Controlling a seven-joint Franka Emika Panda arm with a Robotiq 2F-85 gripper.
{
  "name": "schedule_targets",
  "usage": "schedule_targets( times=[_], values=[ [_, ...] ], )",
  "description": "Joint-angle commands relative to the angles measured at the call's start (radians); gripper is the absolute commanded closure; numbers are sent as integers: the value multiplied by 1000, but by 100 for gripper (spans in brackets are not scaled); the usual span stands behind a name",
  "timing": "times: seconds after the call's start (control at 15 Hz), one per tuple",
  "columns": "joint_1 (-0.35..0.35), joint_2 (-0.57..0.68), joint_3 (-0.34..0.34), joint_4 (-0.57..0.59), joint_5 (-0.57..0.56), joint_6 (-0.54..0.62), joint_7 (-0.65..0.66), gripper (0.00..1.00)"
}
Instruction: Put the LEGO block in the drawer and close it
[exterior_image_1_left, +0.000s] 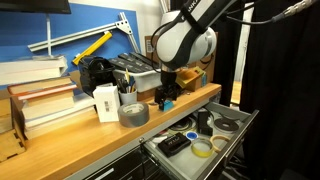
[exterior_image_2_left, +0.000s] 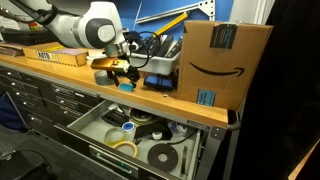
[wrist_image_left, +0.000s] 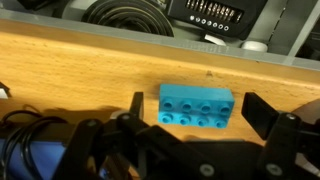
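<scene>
The LEGO block (wrist_image_left: 196, 106) lies between my open fingers, with one at each short end. My gripper would catch the block by closing now, so it is time to close on it.
The LEGO block (wrist_image_left: 196, 106) is a small light-blue brick with two rows of studs, lying flat on the wooden bench top. My gripper (wrist_image_left: 200, 107) is open, with one black finger on each side of the block and gaps between them. In both exterior views the gripper (exterior_image_1_left: 168, 92) (exterior_image_2_left: 122, 76) hangs low over the bench, and the block (exterior_image_1_left: 168, 103) (exterior_image_2_left: 127, 86) shows just beneath it. The drawer (exterior_image_1_left: 232, 138) (exterior_image_2_left: 92, 122) stands pulled open below the bench edge, holding tape rolls and dark items. Its near edge also shows in the wrist view (wrist_image_left: 100, 34).
A grey tape roll (exterior_image_1_left: 133, 114) and a white box (exterior_image_1_left: 107, 102) sit on the bench beside stacked books (exterior_image_1_left: 45, 100). A large cardboard box (exterior_image_2_left: 225, 58) stands at the bench end. A black cable bundle (wrist_image_left: 30, 125) lies by the gripper. A darker blue object (exterior_image_2_left: 156, 80) sits behind it.
</scene>
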Motion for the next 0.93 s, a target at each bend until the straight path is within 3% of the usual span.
schedule_targets(
  times=[0.0,0.13,0.33,0.67,0.87],
  values=[
    [-17,29,11,42,-13,-4,26,0],
    [-18,26,13,34,-5,-5,21,26],
    [-23,-5,16,12,34,-37,-7,51],
    [-56,-129,-10,-70,22,-221,-45,54],
    [-90,-171,-39,-152,59,-262,-89,54]
  ],
)
